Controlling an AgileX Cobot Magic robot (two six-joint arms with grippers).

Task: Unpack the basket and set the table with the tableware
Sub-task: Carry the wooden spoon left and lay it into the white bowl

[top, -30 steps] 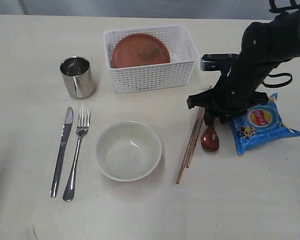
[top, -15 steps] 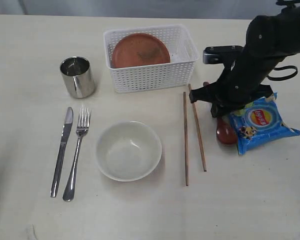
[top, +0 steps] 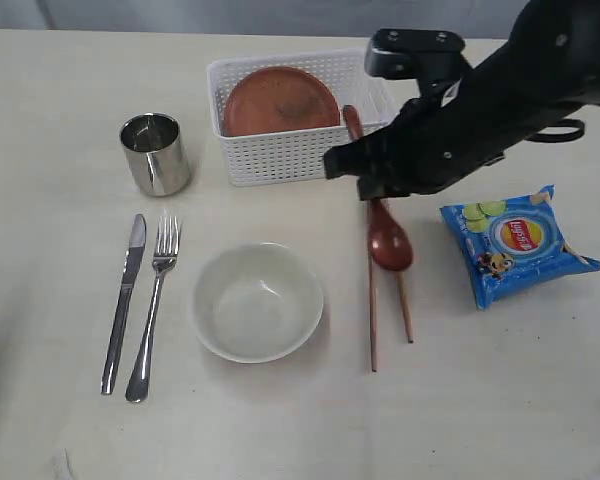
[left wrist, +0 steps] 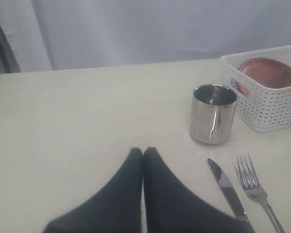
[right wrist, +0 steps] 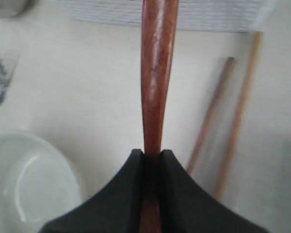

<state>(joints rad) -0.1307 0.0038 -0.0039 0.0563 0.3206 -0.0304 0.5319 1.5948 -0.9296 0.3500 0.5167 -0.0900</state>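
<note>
The spoon's round end hangs over the chopsticks, so my right gripper should move the spoon toward the cream bowl before letting go of it.
My right gripper is shut on the handle of the reddish-brown wooden spoon, which hangs over the chopstick pair lying on the table. The white basket holds the brown plate. The cream bowl sits left of the chopsticks. Further left lie the knife and fork, with the steel cup behind them. My left gripper is shut and empty, off the near left of the fixed camera's picture, well away from the cup.
A blue chip packet lies on the table right of the chopsticks. The right arm reaches in from the upper right, passing beside the basket's right end.
My right gripper has closed on the spoon and carried it left from beside the chip packet to above the chopsticks. The chopsticks shifted and lie farther apart. The left gripper has not moved.
</note>
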